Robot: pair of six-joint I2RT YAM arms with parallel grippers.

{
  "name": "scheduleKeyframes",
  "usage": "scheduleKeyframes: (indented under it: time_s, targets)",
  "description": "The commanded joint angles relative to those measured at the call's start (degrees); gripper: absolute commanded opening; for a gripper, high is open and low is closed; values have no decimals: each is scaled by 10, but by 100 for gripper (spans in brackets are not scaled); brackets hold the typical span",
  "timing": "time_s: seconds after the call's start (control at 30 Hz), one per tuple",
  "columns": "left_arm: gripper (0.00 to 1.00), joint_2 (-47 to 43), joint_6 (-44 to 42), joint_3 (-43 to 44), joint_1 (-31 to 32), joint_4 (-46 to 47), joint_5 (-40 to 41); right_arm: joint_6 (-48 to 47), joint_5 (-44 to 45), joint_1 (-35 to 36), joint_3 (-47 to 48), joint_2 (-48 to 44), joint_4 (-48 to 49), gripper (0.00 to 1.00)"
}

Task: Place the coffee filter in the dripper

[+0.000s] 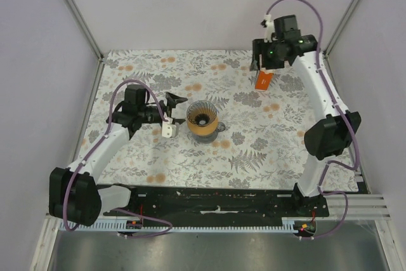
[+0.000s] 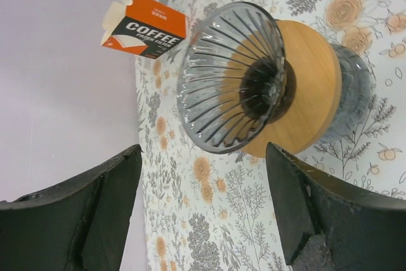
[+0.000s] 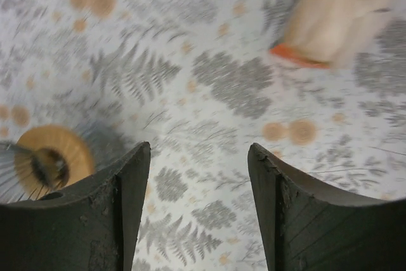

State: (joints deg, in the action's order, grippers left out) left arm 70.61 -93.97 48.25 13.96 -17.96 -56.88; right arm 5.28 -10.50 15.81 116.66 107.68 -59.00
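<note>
Next, my right gripper pinches the orange carton (image 1: 263, 79) by one side's open edge, leaving the carton's remaining edge free for the handover to the left gripper.
The dripper (image 1: 203, 120) is a grey ribbed see-through cone on a tan round collar, standing at the table's middle. It also shows in the left wrist view (image 2: 231, 87) and at the left edge of the right wrist view (image 3: 44, 160); its cone is empty. My left gripper (image 1: 174, 112) is open and empty just left of the dripper, with its jaws wide apart (image 2: 203, 150). My right gripper (image 1: 261, 65) is open and empty (image 3: 198, 150), raised at the back right beside the orange carton (image 1: 263, 79). No single loose coffee filter shows.
The orange carton (image 2: 144, 25), marked COFFEE, holds a stack of cream papers (image 3: 336, 17). A floral cloth (image 1: 254, 150) covers the table. Pale walls and metal frame posts enclose it on three sides.
</note>
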Motion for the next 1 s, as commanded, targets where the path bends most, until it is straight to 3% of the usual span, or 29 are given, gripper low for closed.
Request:
scheduleKeyframes:
  time_s: [0.0, 0.17, 0.27, 0.53, 0.97]
  targets:
    - [84, -31, 164, 8, -2, 71, -13, 20, 84, -74, 33, -15, 84, 70]
    - [84, -48, 313, -3, -2, 158, -8, 60, 102, -132, 70, 52, 127, 70]
    - [84, -56, 348, -9, -3, 194, -1, 80, 102, -140, 68, 77, 134, 69]
    - [84, -49, 354, -12, -9, 213, -9, 100, 117, -140, 55, 131, 209, 67]
    - [83, -48, 363, -15, -14, 223, -11, 104, 149, -139, 88, 220, 252, 47]
